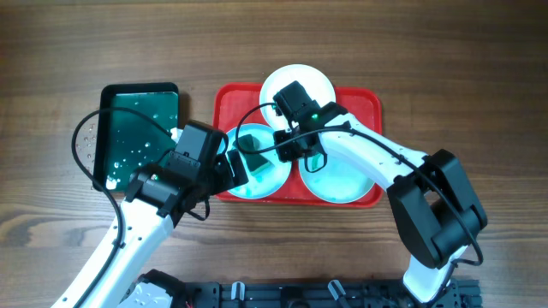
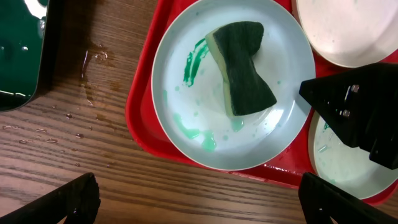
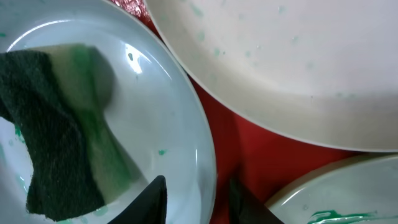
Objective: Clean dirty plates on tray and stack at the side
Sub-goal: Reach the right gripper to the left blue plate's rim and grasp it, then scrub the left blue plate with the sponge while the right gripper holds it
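My left gripper is to pick up the dark green sponge [image 2: 239, 65] next by its narrow middle from its dark side, so the sponge's pale side stays free to clean the plates.
The red tray [image 1: 224, 103] holds three plates. The white plate [image 1: 300, 75] is at the back. A pale turquoise plate [image 1: 265, 181] lies front left, with a teal smear [image 2: 196, 59] and a dark green sponge [image 2: 239, 65] on it. The second turquoise plate [image 1: 347, 184] lies front right. My right gripper [image 3: 199, 202] is open, its fingers straddling the right rim of the left turquoise plate [image 3: 155, 81], one inside and one over the tray floor. My left gripper [image 2: 199, 211] is wide open and empty, high over the left edge of the red tray, by the plate with the sponge.
A dark green black-rimmed tray [image 1: 137, 128] with liquid stands left of the red tray. Water drops [image 2: 93, 68] lie on the wood between them. My right arm [image 1: 368, 150] crosses over the front right plate.
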You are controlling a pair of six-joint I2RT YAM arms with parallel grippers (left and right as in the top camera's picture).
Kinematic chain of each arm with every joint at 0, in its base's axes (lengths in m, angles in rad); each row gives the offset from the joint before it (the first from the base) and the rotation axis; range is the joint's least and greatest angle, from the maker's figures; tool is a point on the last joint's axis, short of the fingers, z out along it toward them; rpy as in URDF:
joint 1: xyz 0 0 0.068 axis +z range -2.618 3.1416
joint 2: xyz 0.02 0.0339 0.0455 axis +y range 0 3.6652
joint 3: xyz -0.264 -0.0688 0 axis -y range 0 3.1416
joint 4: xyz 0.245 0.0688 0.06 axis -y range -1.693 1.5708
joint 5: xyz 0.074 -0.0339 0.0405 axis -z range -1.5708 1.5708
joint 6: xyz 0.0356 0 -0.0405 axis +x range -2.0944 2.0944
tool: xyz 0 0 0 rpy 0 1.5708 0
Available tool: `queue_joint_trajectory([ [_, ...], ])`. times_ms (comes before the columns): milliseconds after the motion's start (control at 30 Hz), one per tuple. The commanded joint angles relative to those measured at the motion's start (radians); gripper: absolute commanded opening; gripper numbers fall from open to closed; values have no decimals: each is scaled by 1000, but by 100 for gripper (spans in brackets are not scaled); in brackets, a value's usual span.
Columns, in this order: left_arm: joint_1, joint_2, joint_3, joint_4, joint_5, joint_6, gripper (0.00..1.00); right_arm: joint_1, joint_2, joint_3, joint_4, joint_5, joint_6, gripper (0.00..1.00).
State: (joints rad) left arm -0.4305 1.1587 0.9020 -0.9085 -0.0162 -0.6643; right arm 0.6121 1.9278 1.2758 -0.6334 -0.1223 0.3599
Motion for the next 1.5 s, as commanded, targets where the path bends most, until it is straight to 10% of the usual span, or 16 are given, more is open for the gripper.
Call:
queue_joint_trajectory([
  [0,3,2,-1,3,5,-6,100,7,29,-8,16,18,10,32],
  [433,3,53,-1,69,36,-6,98,7,92,-8,-17,18,34,21],
  [633,3,274,-1,264,81,-8,48,6,92,-8,-14,18,33,17],
  [1167,46,543,0,548,164,-152,46,6,92,-8,-11,18,32,17],
  [1467,223,543,0,554,524,-152,58,6,92,-8,-10,18,32,17],
])
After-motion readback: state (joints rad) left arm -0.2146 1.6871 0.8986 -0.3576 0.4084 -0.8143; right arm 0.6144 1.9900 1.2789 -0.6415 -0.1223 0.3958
